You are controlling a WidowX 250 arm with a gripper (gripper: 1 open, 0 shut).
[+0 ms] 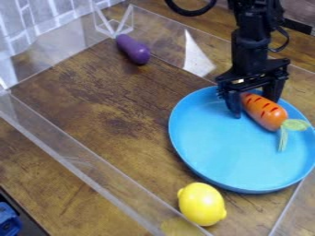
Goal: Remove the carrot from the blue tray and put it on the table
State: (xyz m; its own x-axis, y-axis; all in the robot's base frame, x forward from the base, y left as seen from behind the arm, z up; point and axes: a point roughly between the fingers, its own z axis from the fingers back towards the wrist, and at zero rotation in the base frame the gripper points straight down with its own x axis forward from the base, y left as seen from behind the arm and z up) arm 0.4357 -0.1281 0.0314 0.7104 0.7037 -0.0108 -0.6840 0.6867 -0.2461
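My gripper should close on the carrot, because my fingers reach down beside the carrot's end (256, 105) away from the green leaves on the blue tray (227, 152).
The orange carrot (264, 112) with its green top (292, 134) lies on the far right part of the round blue tray (227, 152). My black gripper (253, 99) points down over the carrot's leafless end, open, with one finger (233, 101) on its left and the other behind it. Nothing is held; whether the fingers touch the carrot I cannot tell. The brown wooden table (105, 101) spreads to the left of the tray.
A purple eggplant (133, 50) lies at the back of the table. A yellow lemon (202, 204) sits at the tray's front edge. Clear acrylic walls (74, 161) run along the front-left and back edges.
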